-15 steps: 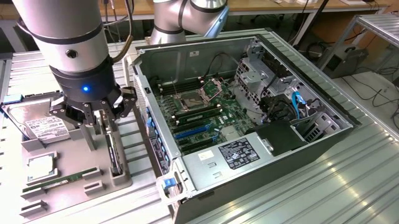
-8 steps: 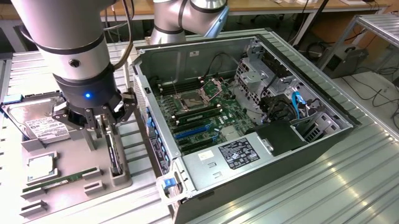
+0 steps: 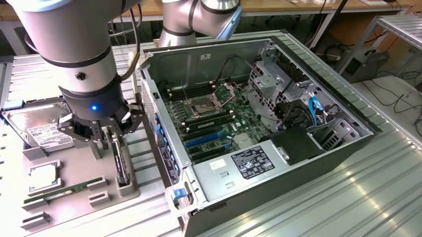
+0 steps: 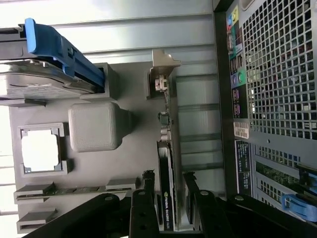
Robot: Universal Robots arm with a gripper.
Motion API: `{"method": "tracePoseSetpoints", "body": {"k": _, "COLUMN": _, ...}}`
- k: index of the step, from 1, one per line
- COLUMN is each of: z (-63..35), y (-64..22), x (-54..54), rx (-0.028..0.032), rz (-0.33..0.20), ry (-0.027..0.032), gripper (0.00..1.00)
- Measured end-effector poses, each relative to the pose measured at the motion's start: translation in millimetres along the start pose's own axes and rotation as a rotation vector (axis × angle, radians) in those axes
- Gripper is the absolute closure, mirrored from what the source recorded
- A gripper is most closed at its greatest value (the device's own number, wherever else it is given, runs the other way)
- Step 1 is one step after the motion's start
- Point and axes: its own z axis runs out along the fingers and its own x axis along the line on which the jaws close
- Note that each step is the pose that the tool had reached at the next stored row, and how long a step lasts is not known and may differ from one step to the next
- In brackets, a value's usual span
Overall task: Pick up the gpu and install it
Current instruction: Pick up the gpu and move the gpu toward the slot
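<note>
The GPU needs to be picked up with my gripper by its upper edge, where both sides of the GPU are free. The GPU's lower edge is enclosed by the grey holder's slot.
The gpu stands edge-on in a slot of the grey holder tray, just to the exterior view's left of the open computer case. In the wrist view the gpu is a thin black card with its silver bracket at the far end. My gripper is lowered over the card's near part. It is open, and its two black fingers straddle the card, one on each side, with a slim gap to each face. In the wrist view my gripper has the card centred between the tips.
The open PC case lies on its side with the motherboard and a blue slot exposed. The tray also holds a hard drive, a CPU and a green RAM stick. The case's perforated wall is close beside the card.
</note>
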Motion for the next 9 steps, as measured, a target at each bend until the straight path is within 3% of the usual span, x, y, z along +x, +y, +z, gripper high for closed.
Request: {"method": "tracePoseSetpoints", "body": {"k": 9, "z": 16.7, "y": -0.7, "x": 0.5, "rx": 0.0, "rz": 0.0, "ry": 0.0001, "gripper": 0.64}}
